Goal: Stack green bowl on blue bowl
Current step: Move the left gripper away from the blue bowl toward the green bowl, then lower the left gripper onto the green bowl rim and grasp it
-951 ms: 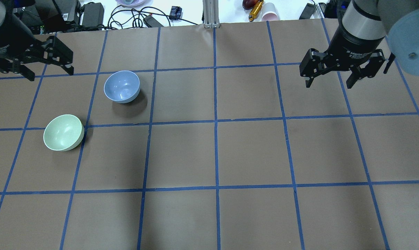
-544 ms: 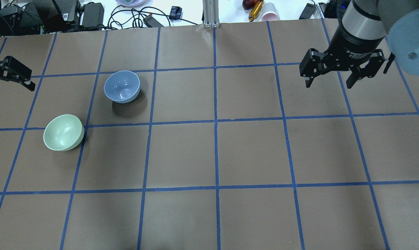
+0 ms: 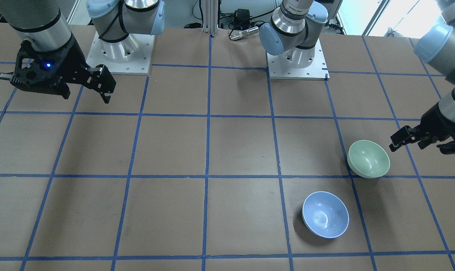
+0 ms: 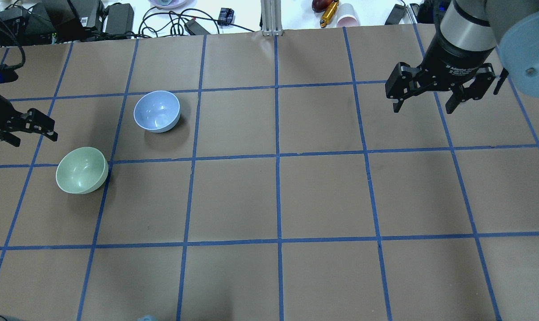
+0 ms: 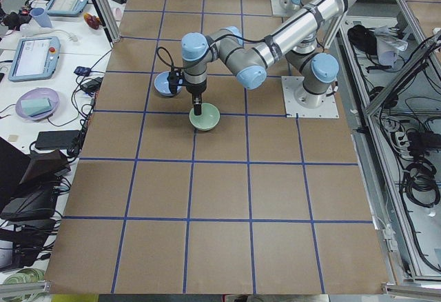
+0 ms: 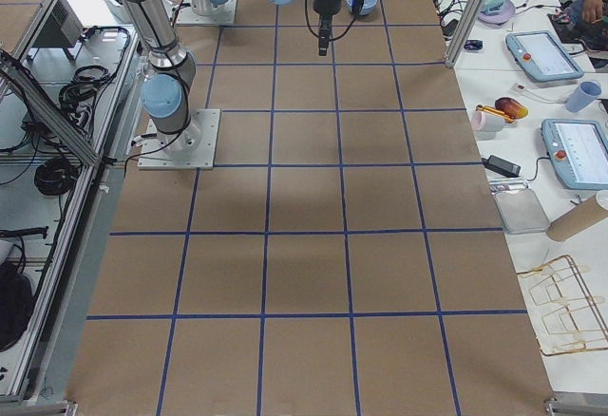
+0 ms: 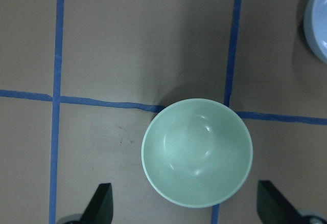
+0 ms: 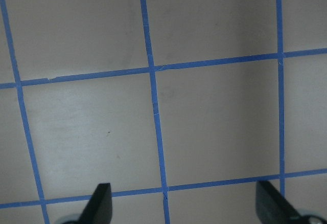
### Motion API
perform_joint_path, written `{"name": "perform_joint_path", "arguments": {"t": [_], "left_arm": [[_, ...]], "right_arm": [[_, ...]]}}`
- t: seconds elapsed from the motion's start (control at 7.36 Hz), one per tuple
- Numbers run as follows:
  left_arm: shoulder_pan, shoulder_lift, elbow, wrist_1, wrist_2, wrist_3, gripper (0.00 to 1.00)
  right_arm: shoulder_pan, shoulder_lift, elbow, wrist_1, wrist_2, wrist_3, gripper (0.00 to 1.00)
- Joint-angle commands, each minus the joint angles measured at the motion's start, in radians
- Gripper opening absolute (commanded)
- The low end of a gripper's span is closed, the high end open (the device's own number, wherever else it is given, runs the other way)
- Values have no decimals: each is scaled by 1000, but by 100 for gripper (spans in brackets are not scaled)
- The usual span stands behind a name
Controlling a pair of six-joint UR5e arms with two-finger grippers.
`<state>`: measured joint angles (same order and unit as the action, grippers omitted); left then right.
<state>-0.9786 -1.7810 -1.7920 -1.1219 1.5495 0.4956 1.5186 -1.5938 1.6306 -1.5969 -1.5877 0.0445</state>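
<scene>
The green bowl should go on the blue bowl (image 3: pixel 325 215), so my left gripper needs to grab it by its rim (image 3: pixel 368 141) next.
The green bowl (image 4: pixel 82 170) stands upright on the brown table at the left, but at the right in the front view (image 3: pixel 368 158) and near the middle in the left wrist view (image 7: pixel 197 152). The blue bowl (image 4: pixel 157 111) stands upright one square farther back and to the right, apart from it (image 3: pixel 325 214). My left gripper (image 4: pixel 32 137) is open and empty. It hovers above the table just left of and behind the green bowl (image 3: pixel 421 149). In the wrist view the bowl lies within the span of its fingers (image 7: pixel 102 206). My right gripper (image 4: pixel 423 107) is open and empty, high over the far right of the table.
Cables, power bricks (image 4: pixel 118 13) and cups (image 4: pixel 347 15) lie beyond the table's far edge. An aluminium post (image 4: pixel 271 18) stands at the far middle. The two arm bases (image 3: pixel 118 49) sit at the robot's side of the table. Blue tape lines grid the table.
My left gripper has moved left and then nearer, coming down toward the green bowl. The right arm and both bowls have not moved.
</scene>
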Motion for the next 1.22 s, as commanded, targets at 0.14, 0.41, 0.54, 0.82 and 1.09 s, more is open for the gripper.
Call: {"name": "perform_joint_path", "arguments": {"t": [0.14, 0.41, 0.54, 0.82, 1.09], "left_arm": [[55, -98, -61, 120, -37, 73, 100], [60, -147, -64, 122, -72, 78, 100], [60, -164, -75, 122, -74, 81, 100], [61, -166, -112, 125, -94, 83, 94], [64, -166, -113, 119, -94, 136, 83]], "right_arm": [[0, 0, 0, 0, 0, 0, 100], [0, 0, 0, 0, 0, 0, 100], [0, 0, 0, 0, 0, 0, 100], [0, 0, 0, 0, 2, 0, 100], [0, 0, 0, 0, 0, 0, 100]]}}
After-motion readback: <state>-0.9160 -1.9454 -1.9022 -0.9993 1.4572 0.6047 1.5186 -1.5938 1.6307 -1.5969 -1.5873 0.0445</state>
